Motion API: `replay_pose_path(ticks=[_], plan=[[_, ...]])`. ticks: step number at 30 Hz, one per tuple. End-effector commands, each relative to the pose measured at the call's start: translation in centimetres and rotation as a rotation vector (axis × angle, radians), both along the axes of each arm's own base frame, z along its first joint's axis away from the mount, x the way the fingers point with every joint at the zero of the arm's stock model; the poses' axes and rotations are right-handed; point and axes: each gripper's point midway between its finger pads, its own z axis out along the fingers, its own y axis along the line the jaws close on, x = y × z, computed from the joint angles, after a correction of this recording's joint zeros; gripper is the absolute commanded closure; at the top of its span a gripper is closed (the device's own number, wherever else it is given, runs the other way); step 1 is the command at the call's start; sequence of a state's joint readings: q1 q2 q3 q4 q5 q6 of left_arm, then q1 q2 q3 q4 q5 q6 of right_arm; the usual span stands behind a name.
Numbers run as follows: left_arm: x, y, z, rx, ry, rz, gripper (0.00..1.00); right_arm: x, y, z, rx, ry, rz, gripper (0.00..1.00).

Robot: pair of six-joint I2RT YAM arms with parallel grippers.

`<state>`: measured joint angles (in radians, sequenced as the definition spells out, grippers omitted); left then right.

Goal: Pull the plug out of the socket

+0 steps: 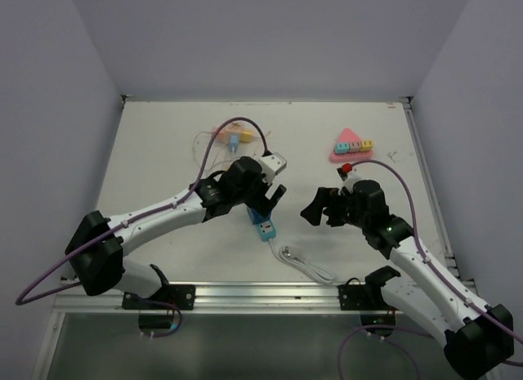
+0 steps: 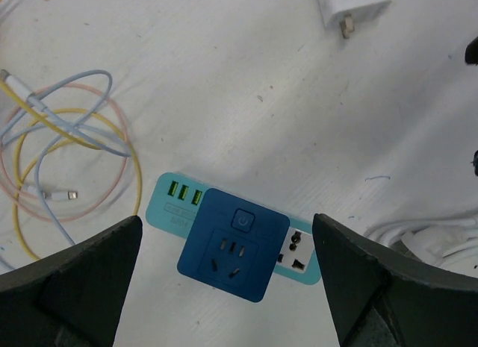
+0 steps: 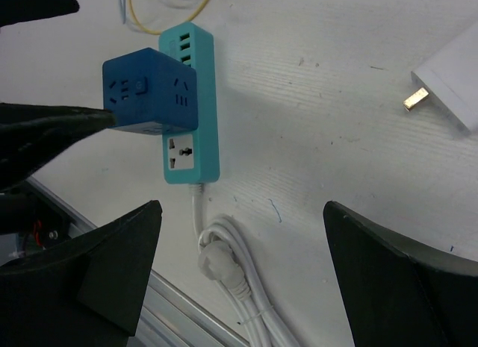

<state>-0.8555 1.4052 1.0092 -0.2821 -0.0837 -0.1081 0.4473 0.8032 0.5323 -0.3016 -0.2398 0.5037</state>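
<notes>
I will grab opposite sides of the blue cube plug [image 1: 257, 216] [image 2: 233, 244] next with my left gripper to pull it off, leaving the socket strip's end with the cable free.
A dark blue cube plug [image 2: 233, 244] sits plugged into the middle of a teal socket strip [image 2: 173, 201] lying flat on the white table. My left gripper [image 2: 227, 246] hangs over it, open wide, one finger on each side of the plug and nothing gripped. In the right wrist view the plug [image 3: 149, 89] stands up from the strip [image 3: 209, 138], with a left finger [image 3: 45, 130] close beside it. My right gripper [image 3: 241, 213] is open and empty, to the right of the strip. From above, the left gripper [image 1: 265, 202] covers the strip [image 1: 263, 225]; the right gripper [image 1: 315, 204] is apart.
The strip's white cable coil [image 3: 224, 265] lies toward the near rail [image 1: 270, 292]. A white charger [image 2: 351, 4] rests beyond the strip. Loose coloured cables [image 2: 67, 153] lie to the far left. A pink triangle toy [image 1: 350, 145] sits at the back right.
</notes>
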Motion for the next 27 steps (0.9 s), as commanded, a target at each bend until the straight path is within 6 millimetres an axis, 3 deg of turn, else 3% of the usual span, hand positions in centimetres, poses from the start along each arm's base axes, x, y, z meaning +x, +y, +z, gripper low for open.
replay_pose_path(ticks=[1,10,17,20,23,27], plan=[[-0.1,0.2,-0.7,0.172,-0.040,-0.094,0.01,-0.6,0.2,0.5,0.013,-0.019,0.029,0.06],[-0.8,0.3,-4.8,0.381,0.029,-0.185,0.01,-1.3,0.0,0.4,0.019,-0.029,0.037,0.06],[-1.2,0.2,-6.3,0.426,0.060,-0.216,0.03,-1.6,0.0,0.3,0.019,-0.029,0.048,0.06],[-1.3,0.1,-6.3,0.425,0.063,-0.220,0.10,-1.7,0.1,0.2,0.022,-0.026,0.058,0.06],[-1.3,-0.3,-5.8,0.403,0.057,-0.232,0.24,-1.8,0.3,0.2,0.032,-0.023,0.069,0.06],[-1.7,-0.8,-5.1,0.361,0.053,-0.254,0.51,-1.9,0.8,0.2,0.058,-0.001,0.075,0.06]])
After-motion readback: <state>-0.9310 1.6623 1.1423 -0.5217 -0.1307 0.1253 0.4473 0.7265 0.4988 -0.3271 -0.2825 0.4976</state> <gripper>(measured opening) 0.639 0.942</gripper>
